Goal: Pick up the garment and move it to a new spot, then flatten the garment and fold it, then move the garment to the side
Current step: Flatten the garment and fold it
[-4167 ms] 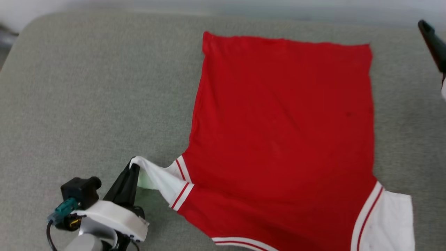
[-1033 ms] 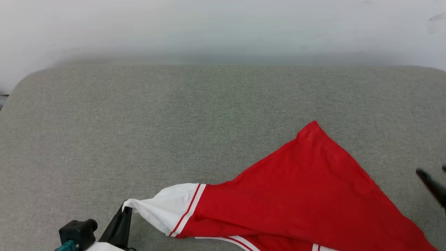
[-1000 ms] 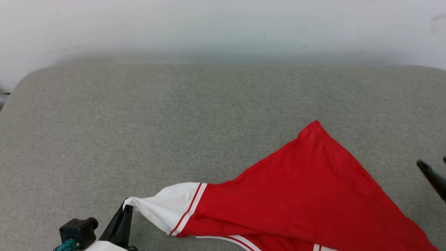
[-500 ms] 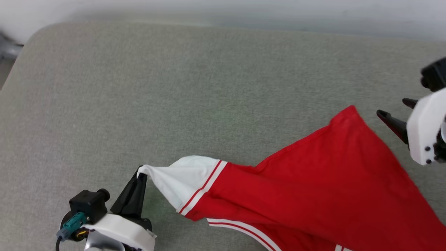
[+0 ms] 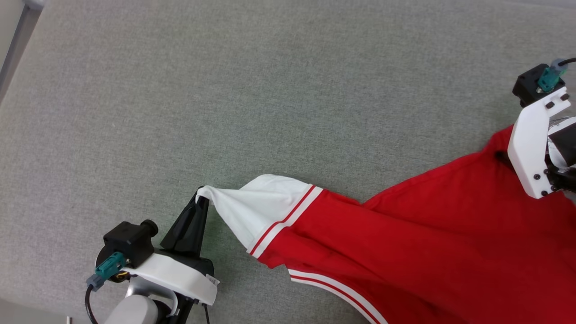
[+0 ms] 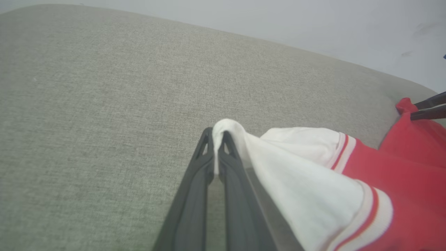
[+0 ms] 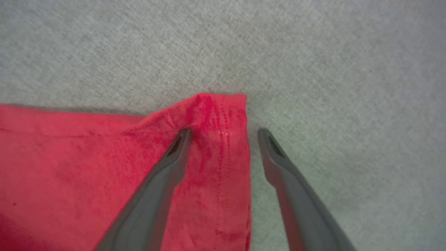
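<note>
I should next grab the garment by its red hem corner (image 7: 228, 123) with my right gripper, because the hem's edge is open to the fingers there.
The garment (image 5: 405, 252), red with a white sleeve (image 5: 261, 207) and red-white striped trim, lies stretched across the lower right of the grey surface. My left gripper (image 5: 201, 200) is shut on the tip of that sleeve, and the left wrist view shows the white fold (image 6: 223, 129) pinched between its fingers. My right gripper (image 7: 223, 134) is open over the red hem corner (image 7: 223, 104). One fingertip (image 7: 183, 134) rests on the cloth, the other on the grey surface beside it. Its white wrist mount (image 5: 535, 148) stands at the head view's right edge.
The grey fabric-covered surface (image 5: 270, 90) stretches wide above and left of the garment. Its left edge (image 5: 18, 40) shows at the upper left of the head view. A pale wall (image 6: 313, 21) rises behind the surface's far edge.
The head view has tilted down. My right gripper has come in from the right onto the garment's red corner. The left gripper still holds the sleeve, and the once flat garment now lies drawn out.
</note>
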Controlling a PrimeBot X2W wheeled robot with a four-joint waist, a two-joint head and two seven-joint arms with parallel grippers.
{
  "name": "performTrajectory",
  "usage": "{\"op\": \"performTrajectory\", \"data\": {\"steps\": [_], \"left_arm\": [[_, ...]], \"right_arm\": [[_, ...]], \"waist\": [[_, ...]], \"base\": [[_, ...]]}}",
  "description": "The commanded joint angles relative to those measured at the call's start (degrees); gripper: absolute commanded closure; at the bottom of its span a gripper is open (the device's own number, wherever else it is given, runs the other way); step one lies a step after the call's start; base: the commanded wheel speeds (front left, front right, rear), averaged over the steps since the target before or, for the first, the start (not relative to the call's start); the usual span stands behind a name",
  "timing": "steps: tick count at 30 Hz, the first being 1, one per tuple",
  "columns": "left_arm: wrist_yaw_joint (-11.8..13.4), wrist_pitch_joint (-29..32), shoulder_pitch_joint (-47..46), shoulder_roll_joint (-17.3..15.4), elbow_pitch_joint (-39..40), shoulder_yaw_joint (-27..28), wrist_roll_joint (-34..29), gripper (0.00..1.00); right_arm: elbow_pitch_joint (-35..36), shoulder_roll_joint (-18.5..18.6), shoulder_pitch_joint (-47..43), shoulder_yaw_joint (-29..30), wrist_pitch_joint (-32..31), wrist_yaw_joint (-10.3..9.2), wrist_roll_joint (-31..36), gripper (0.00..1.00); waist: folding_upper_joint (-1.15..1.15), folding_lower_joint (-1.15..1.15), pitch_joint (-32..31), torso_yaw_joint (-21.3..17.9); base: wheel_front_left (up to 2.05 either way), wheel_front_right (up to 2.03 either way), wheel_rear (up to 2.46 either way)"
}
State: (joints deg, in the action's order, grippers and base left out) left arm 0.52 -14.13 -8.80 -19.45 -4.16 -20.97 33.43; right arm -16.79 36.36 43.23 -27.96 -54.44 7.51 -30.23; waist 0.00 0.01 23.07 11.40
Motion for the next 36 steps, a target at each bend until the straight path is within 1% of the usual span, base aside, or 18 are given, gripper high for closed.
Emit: {"op": "performTrajectory", "data": {"steps": [1, 7, 8, 9, 12, 17, 24, 29, 33, 36], "left_arm": [[-0.09, -0.32, -0.88, 0.16, -0.26, 0.01, -0.53, 1.0], [-0.52, -0.68, -1.71, 0.78, -1.02, 0.14, -0.69, 1.0], [-0.51, -0.75, -1.78, 0.82, -1.13, 0.21, -0.7, 1.0], [-0.49, -0.79, -1.8, 0.85, -1.25, 0.3, -0.7, 1.0], [-0.54, -0.73, -1.5, 0.69, -1.65, 0.52, -0.69, 1.0], [-0.4, -0.81, -0.61, 0.12, -2.01, 0.74, -1.01, 1.0], [0.54, -0.57, 0.35, -1.54, -0.3, 1.63, -1.44, 1.0], [1.57, 0.2, -1.85, -2.39, 2.7, 2.37, -1.95, 1.0], [1.99, 1.86, -4.8, -3.48, 5.64, 2.71, -2.58, 1.0], [2.04, 3.11, -8.11, -4.98, 7.63, 3.57, -3.39, 1.0]], "right_arm": [[-1.21, 0.57, 0.27, -0.88, -0.06, -0.04, -0.24, 0.0], [-6.13, 0.94, -1.8, -5.78, 0.6, -0.06, -1.38, 0.0], [-6.52, 0.95, -1.81, -6.19, 1.29, -0.06, -1.69, 0.55], [-6.85, 0.79, -1.62, -6.49, 1.82, -0.06, -2.02, 1.0], [-7.62, 0.23, -0.36, -6.75, 4.13, -0.06, -3.04, 1.0], [-7.68, -0.88, 2.35, -4.74, 11.39, -0.07, -4.84, 1.0], [-6.06, -0.93, 1.03, -3.52, 21.76, -0.06, -6.16, 1.0], [-4.08, -0.78, -0.85, -0.68, 28.13, -0.06, -6.69, 1.0], [-2.13, -0.41, -2.7, 1.33, 30.68, -0.06, -5.79, 1.0], [-0.23, -0.53, -3.25, 3.73, 32.23, -0.06, -5.23, 1.0]], "waist": [[0.0, -0.01, 1.14, 1.0], [0.0, -0.01, 1.94, 1.22], [0.0, -0.01, 1.94, 1.13], [0.0, -0.01, 1.89, 1.01], [0.0, -0.01, 1.27, 0.45], [0.0, -0.01, -1.56, -0.67], [0.0, -0.01, -7.47, -3.15], [0.0, -0.01, -11.51, -4.84], [0.0, -0.01, -14.08, -6.09], [0.0, -0.01, -15.42, -7.18]], "base": [[0.0, 0.0, 0.0], [0.0, 0.0, 0.0], [0.0, 0.0, 0.0], [0.0, 0.0, 0.0], [0.0, 0.0, 0.0], [0.0, 0.0, 0.0], [0.0, 0.0, 0.0], [0.0, 0.0, 0.0], [0.0, 0.0, 0.0], [0.0, 0.0, 0.0]]}}
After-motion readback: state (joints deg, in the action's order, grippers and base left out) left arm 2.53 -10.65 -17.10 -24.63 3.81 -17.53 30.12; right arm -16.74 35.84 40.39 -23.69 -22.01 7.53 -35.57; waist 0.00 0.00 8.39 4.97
